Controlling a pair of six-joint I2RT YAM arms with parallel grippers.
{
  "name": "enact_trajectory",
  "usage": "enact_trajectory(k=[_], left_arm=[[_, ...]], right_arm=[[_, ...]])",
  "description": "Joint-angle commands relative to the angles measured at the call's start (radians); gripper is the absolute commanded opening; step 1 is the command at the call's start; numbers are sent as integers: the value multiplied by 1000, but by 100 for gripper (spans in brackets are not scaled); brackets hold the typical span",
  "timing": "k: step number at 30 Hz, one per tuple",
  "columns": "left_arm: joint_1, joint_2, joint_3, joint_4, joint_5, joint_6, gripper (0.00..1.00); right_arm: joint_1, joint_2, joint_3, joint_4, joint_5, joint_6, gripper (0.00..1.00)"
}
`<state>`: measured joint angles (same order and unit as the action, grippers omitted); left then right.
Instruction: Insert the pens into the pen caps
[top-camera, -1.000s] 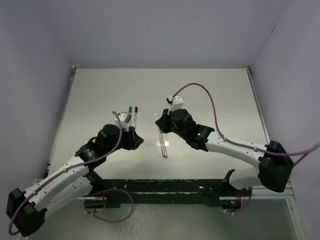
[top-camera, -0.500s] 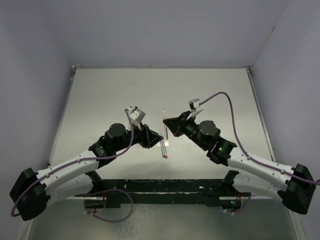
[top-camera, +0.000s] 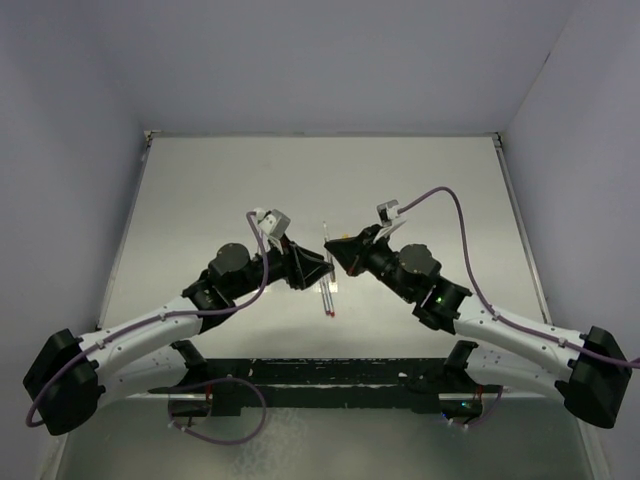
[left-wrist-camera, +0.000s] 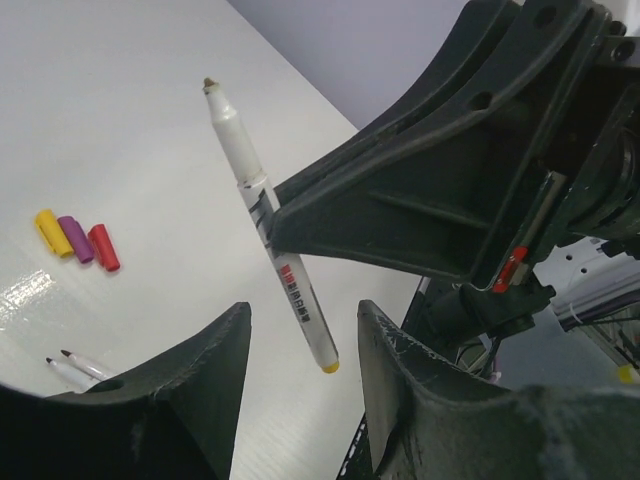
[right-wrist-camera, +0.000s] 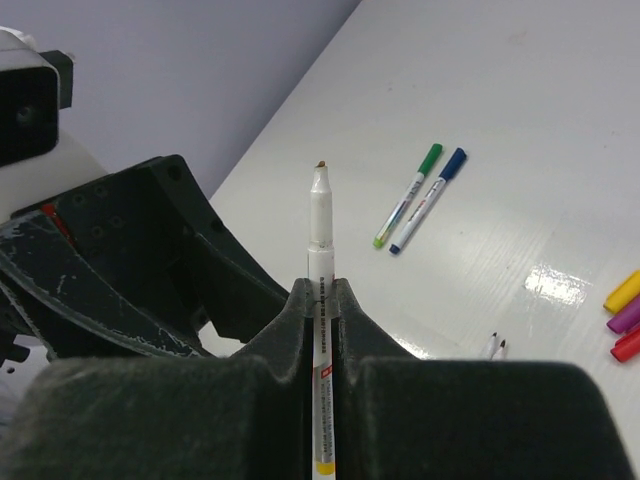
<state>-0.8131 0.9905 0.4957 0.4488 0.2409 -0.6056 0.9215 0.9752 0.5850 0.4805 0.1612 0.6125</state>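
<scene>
The left gripper grabs the pen near its yellow end next, leaving the pen's tip free and pointing away, to insert that tip into the yellow cap.
My right gripper is shut on an uncapped whitish pen with a yellow end, its tip pointing away from the wrist. In the top view the right gripper faces my left gripper above the table's middle. The left gripper is open, and the yellow end of that pen hangs between its jaws without touching them. Yellow, purple and red pen caps lie side by side on the table. Two more uncapped pens lie below the grippers.
A green-capped pen and a blue-capped pen lie side by side on the white table. Low rails edge the table at the left and right, with grey walls behind. The dark base bar runs along the near edge.
Both arms swung in to face each other over the table's middle. The left gripper came away from the green and blue pens and its jaws stayed open. The right gripper kept hold of its pen.
</scene>
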Motion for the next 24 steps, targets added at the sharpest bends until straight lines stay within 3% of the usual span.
enact_trajectory(k=[1,12,20,22,24], left_arm=[[-4,9,50,90,41,-18,50],[-4,54,50,105,43,-28,49],[-3,38,30,135,-3,-20,43],[-3,35,26,134,-13,-20,38],[-4,39,27,130,-13,-23,26]], right_arm=[[-1,8,6,87,-21,2,0],[-1,19,15,128,-61,9,0],[-1,40,5,148,-75,27,0],[-1,40,4,147,-74,25,0],[-1,40,5,147,-73,23,0]])
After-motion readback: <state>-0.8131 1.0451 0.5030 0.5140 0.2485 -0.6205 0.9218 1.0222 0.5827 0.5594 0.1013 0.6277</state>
